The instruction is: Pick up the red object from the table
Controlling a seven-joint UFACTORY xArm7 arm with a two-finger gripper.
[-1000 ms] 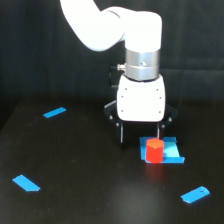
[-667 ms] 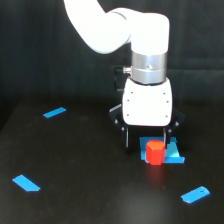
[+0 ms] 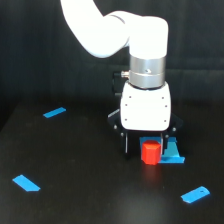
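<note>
I will grab the red object by its opposite sides with my gripper next, to pick it up from the table.
The red object (image 3: 150,153) is a small red-orange block standing on the black table (image 3: 75,165), on the edge of a flat blue square piece (image 3: 172,154). My gripper (image 3: 146,148) hangs straight down over it, open. One dark finger (image 3: 127,145) stands on the exterior view's left of the block, and the other finger (image 3: 164,148) is close on its right. The fingers straddle the block, and I cannot tell whether they touch it. The white gripper body hides the table behind the block.
Three flat blue strips lie on the table: one (image 3: 54,112) at the back left, one (image 3: 26,183) at the front left, one (image 3: 195,194) at the front right. The white arm (image 3: 105,30) rises to the upper left.
The gripper has shifted toward the exterior view's right and come lower, from beside the red object to straddling it. The block has moved slightly to the left, and the blue pieces have not moved.
</note>
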